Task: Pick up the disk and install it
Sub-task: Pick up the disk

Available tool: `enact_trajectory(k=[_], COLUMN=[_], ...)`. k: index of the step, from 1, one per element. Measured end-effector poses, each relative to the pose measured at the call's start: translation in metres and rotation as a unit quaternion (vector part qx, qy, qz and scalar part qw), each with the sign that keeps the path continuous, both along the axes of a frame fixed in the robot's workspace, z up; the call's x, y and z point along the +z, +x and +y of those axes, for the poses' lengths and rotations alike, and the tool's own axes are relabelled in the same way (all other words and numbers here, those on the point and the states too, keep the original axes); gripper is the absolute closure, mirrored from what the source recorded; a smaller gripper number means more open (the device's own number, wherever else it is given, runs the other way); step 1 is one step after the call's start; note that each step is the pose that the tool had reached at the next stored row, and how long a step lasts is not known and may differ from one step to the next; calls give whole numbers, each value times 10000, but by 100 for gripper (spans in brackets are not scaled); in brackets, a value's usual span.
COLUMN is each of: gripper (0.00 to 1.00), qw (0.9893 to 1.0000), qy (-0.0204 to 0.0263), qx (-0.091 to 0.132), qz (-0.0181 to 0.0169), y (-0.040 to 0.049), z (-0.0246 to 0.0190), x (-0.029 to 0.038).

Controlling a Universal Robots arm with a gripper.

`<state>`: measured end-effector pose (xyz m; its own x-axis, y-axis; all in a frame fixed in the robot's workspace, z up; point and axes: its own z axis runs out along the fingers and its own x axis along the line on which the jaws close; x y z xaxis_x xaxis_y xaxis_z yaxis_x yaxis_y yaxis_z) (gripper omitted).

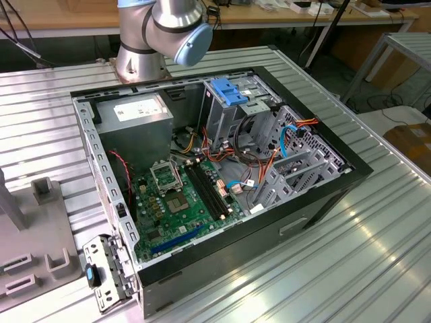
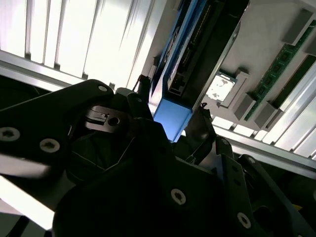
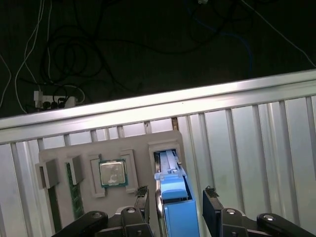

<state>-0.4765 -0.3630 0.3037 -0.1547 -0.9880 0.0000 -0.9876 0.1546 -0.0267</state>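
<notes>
My gripper grabs the disk's blue end (image 3: 178, 217) next, to install it in the computer case.
The disk (image 3: 174, 187) stands on its edge in a slot of a grey holder tray (image 3: 59, 158), its bright blue rail and end tab facing the camera. In the second wrist view the disk (image 2: 190, 59) shows a dark grey side framed in blue. My gripper (image 3: 175, 197) is open and straddles the disk's blue end, one fingertip (image 3: 143, 195) on each side with a small gap to the rail. In the second wrist view my gripper (image 2: 173, 98) brackets the same blue tab.
The tray also holds a processor chip (image 3: 112, 173) and a green memory stick (image 3: 74, 192), and sits by the ribbed metal table's edge (image 3: 158, 106). The open computer case (image 1: 222, 168) lies on the table, with a blue bracket (image 1: 227, 91) atop its drive cage.
</notes>
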Motion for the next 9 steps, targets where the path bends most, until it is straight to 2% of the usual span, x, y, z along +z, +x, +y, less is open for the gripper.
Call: enact_trajectory(k=[4, 6, 9], gripper=[45, 45, 45], qw=[10000, 9998, 9998], qy=[0, 0, -4], qx=[74, 216, 217], qz=[0, 0, 0], y=[-3, -4, -3], z=[1, 1, 1], x=[-18, -26, -37])
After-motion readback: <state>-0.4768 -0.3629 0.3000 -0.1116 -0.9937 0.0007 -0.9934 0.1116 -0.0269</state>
